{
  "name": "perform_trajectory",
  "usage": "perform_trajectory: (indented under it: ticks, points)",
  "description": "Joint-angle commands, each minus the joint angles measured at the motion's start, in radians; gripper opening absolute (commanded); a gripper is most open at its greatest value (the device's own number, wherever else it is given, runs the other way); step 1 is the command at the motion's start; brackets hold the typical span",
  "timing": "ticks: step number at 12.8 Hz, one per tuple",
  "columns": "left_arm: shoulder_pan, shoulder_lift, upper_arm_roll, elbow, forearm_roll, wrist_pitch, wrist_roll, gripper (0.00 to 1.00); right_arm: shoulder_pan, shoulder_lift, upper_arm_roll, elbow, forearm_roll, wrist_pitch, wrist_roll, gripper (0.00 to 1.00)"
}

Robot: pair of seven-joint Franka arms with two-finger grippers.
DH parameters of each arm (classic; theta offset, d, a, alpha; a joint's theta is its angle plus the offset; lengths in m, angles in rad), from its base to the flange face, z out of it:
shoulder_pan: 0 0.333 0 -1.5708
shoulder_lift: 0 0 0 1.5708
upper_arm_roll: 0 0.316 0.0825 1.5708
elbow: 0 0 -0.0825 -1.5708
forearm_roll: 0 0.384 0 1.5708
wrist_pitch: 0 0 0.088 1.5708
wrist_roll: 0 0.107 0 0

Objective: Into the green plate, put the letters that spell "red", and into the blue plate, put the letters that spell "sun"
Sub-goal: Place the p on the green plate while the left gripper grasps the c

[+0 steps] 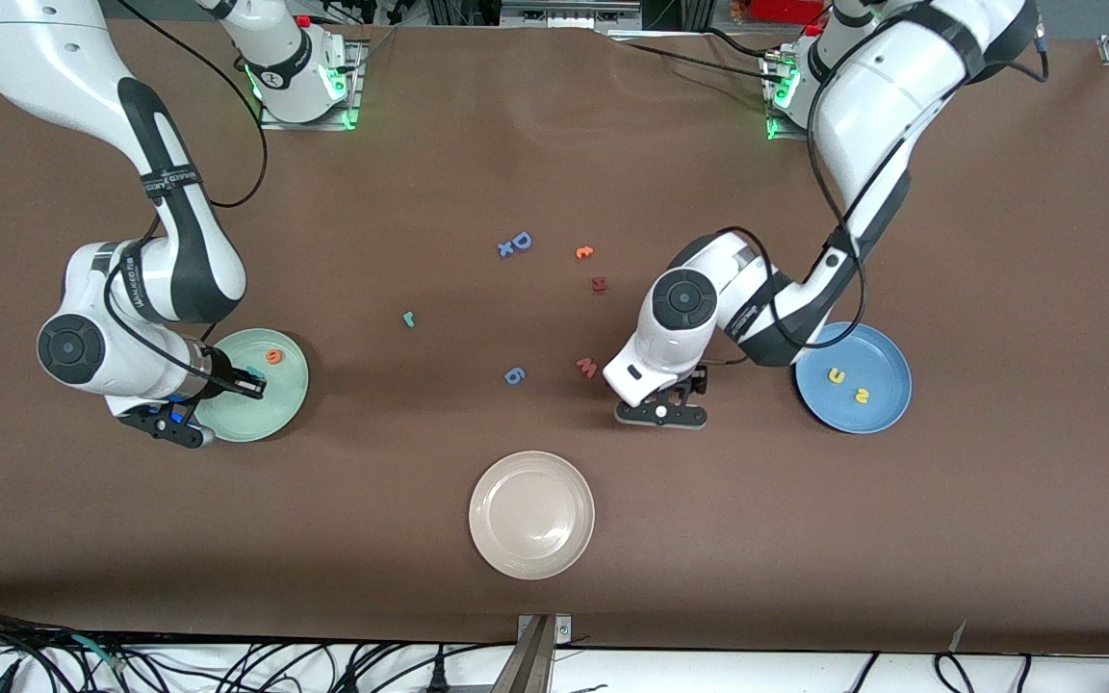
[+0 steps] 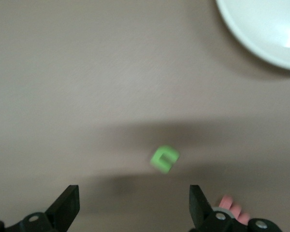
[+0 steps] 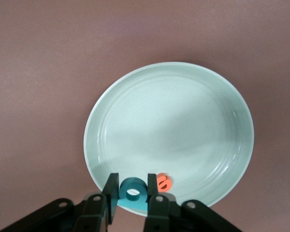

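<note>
My fingers stop short of the green n, so they would miss the n if I closed now. My left gripper needs to move about 4 cm down and about 2 cm across toward the n before it closes.
My right gripper (image 1: 251,385) (image 3: 133,188) hangs low over the green plate (image 1: 266,414) (image 3: 183,121), near its rim, shut on the teal "d" (image 3: 133,192). The orange "e" (image 1: 273,356) (image 3: 163,183) lies in that plate beside the fingers. The thin teal "r" (image 1: 409,319) lies on the table mid-way between the arms. The blue plate (image 1: 887,371) holds the yellow "u" (image 1: 836,375) and yellow "s" (image 1: 861,395). My left gripper (image 1: 660,409) (image 2: 134,193) stands open over the olive-green "n" (image 2: 164,158), which the hand hides in the front view.
A beige-white plate (image 1: 531,515) (image 2: 261,29) sits near the table's front edge. Loose letters lie mid-table: a small blue "x" and "D" (image 1: 520,241) side by side, a small orange letter (image 1: 584,253), a dark red one (image 1: 599,284), a pink "w" (image 1: 586,367) and a blue "6" (image 1: 513,375).
</note>
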Motion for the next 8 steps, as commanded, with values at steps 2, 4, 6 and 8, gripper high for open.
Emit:
perform_trajectory:
  ticks: [2,4,6,8]
  points:
    - [-0.007,0.099,0.033,0.059,-0.002,0.13,0.055,1.0,-0.004,-0.034,0.007,-0.032,0.013,0.008,-0.005,0.83]
    - [-0.022,0.099,0.034,0.056,0.004,0.138,0.052,1.0,0.0,-0.034,0.007,-0.032,0.015,0.01,-0.004,0.84]
    - [-0.038,0.09,0.034,0.045,0.004,0.129,0.049,0.99,0.034,-0.038,0.007,-0.032,0.015,0.011,0.051,0.84]
    - [-0.044,0.087,0.036,0.039,0.036,0.106,0.049,0.97,0.091,-0.038,0.007,-0.032,0.005,0.014,0.172,0.86]
